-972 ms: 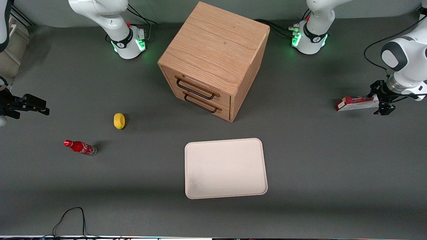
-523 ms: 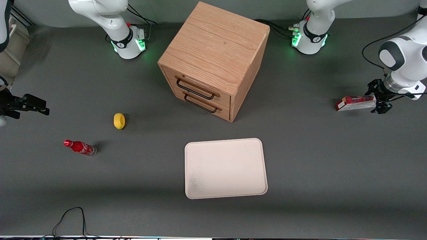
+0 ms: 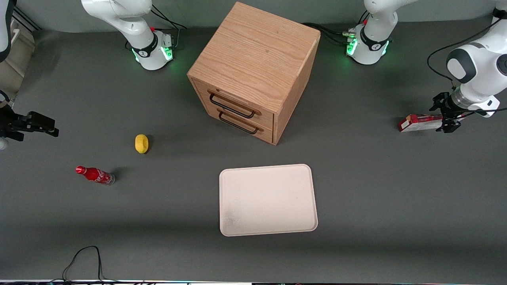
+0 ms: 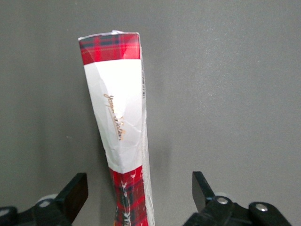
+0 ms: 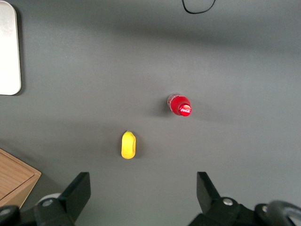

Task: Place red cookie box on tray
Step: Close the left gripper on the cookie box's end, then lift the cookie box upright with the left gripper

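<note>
My left gripper next needs to grab the red cookie box by its tartan part beside the white band [image 4: 130, 195], to place it on the tray.
The red cookie box [image 3: 419, 122] lies on the grey table toward the working arm's end, well away from the tray [image 3: 267, 200]. In the left wrist view the red cookie box [image 4: 117, 117] shows a white middle band and red tartan ends. My left gripper [image 3: 446, 119] is over the box end that points away from the tray. The gripper [image 4: 138, 193] is open, with one finger on each side of the box's tartan end and a gap on both sides. The cream tray has nothing on it, and its edge [image 5: 7, 47] also shows in the right wrist view.
A wooden two-drawer cabinet [image 3: 253, 71] stands farther from the front camera than the tray. A yellow fruit [image 3: 141, 143] and a small red cola bottle [image 3: 95, 175] lie toward the parked arm's end. A black cable [image 3: 85, 257] loops at the table's near edge.
My left gripper has shifted a little along the box toward the tray end and away from the front camera. The box has not moved.
</note>
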### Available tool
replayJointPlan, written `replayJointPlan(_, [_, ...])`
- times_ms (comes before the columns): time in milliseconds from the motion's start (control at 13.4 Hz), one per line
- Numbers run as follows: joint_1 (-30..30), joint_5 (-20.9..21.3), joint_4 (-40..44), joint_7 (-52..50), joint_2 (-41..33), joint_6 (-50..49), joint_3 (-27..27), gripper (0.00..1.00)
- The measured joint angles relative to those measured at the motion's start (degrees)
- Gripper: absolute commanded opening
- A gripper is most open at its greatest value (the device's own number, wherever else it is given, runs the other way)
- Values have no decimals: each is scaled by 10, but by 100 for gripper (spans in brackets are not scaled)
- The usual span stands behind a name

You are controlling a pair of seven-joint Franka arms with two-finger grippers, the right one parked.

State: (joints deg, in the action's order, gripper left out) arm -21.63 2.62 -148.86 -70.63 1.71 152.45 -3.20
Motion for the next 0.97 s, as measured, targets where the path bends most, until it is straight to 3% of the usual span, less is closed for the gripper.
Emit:
replayJointPlan(150, [0, 0, 0, 0, 1, 0, 0, 56])
replayJointPlan(299, [0, 0, 0, 1, 2, 0, 0, 20])
replayJointPlan(374, [0, 0, 0, 3, 2, 0, 0, 18])
replayJointPlan(449, [-1, 0, 0, 4, 2, 0, 0, 9])
replayJointPlan(598, [-8, 0, 0, 12, 2, 0, 0, 0])
replayJointPlan(972, [-15, 0, 40, 19, -5, -73, 0, 0])
